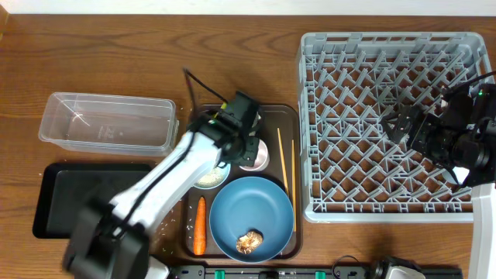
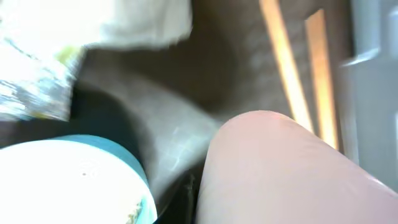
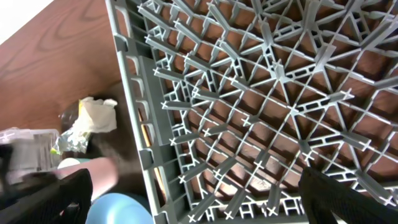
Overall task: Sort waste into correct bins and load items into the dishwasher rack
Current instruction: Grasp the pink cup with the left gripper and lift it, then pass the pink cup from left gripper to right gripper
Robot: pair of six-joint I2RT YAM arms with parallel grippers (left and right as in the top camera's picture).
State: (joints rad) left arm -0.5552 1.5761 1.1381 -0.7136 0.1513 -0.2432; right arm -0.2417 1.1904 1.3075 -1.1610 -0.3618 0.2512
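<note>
The right gripper grabs the pinkish-white cup around its loose end (image 1: 262, 160) next, opposite my left gripper's hold on the cup's rim, to load the rack (image 1: 387, 77).
My left gripper (image 1: 248, 146) reaches down onto the dark brown serving tray (image 1: 271, 116). It is shut on the rim of the small pinkish-white cup (image 1: 256, 159). The left wrist view shows that cup (image 2: 292, 174) at the lower right, with one dark finger (image 2: 186, 196) against its wall. A light-blue cup (image 2: 68, 180) stands just beside it. Chopsticks (image 1: 284, 159) lie to the cup's right. A blue plate (image 1: 252, 209) carries a brown lump (image 1: 249, 242), and a carrot (image 1: 200, 226) lies to its left. My right gripper (image 1: 403, 124) hangs open over the grey rack (image 1: 387, 77), holding nothing.
A clear tub (image 1: 108, 122) sits at the left, with a black tray (image 1: 85, 198) in front of it. A white paper scrap (image 2: 143, 22) and a yellow-green wrapper (image 2: 37, 81) lie at the tray's far end. The rack's wall (image 3: 134, 112) borders the tray.
</note>
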